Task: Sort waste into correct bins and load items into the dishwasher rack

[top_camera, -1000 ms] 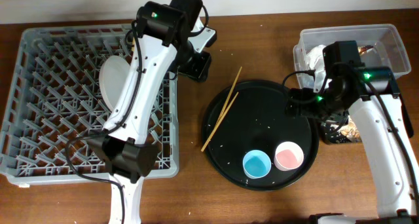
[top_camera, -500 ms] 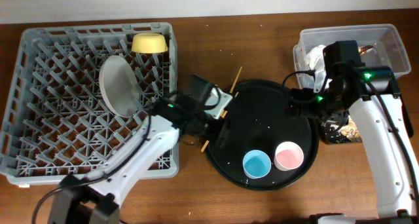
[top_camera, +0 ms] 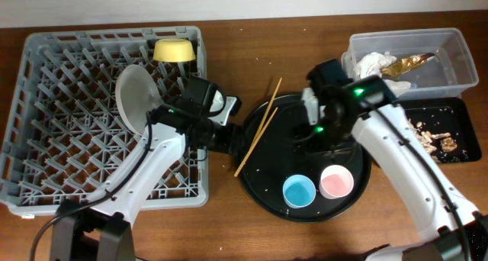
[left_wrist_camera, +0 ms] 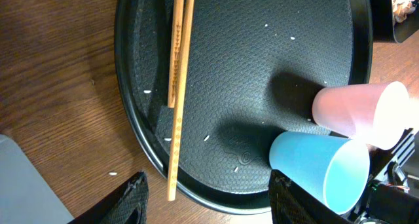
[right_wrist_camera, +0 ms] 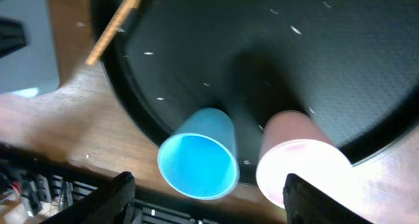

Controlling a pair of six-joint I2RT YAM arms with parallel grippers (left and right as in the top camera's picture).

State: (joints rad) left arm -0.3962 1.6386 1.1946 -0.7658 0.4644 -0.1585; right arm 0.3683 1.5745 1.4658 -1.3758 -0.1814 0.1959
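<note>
My left gripper should grab the blue cup (top_camera: 299, 191) across its outer sides next. This leaves the cup's open rim free, so the cup can be loaded into the dishwasher rack.
The grey dishwasher rack (top_camera: 91, 38) holds the pale grey plate (top_camera: 133, 97) on edge and the yellow bowl (top_camera: 173, 49) upside down at its back. Two chopsticks (top_camera: 259, 127) (left_wrist_camera: 177, 73) lie across the left rim of the round black tray. The blue cup (top_camera: 299, 191) (left_wrist_camera: 321, 171) (right_wrist_camera: 196, 158) and the pink cup (top_camera: 336, 182) (left_wrist_camera: 357, 112) (right_wrist_camera: 301, 165) stand on that tray. My left gripper (top_camera: 229, 135) (left_wrist_camera: 209, 201) is open beside the chopsticks' near ends. My right gripper (top_camera: 320, 131) (right_wrist_camera: 209, 198) is open above the cups.
The round black tray (top_camera: 274, 169) sits mid-table. The clear tub (top_camera: 457, 40) at back right holds white napkins (top_camera: 374, 62) and the gold wrapper (top_camera: 412, 62). The shallow black tray (top_camera: 457, 112) in front of it holds food scraps (top_camera: 431, 131).
My left arm came off the rack, leaving the yellow bowl there, and dropped to the round tray's left edge. My right arm swung left from the bins to over the round tray.
</note>
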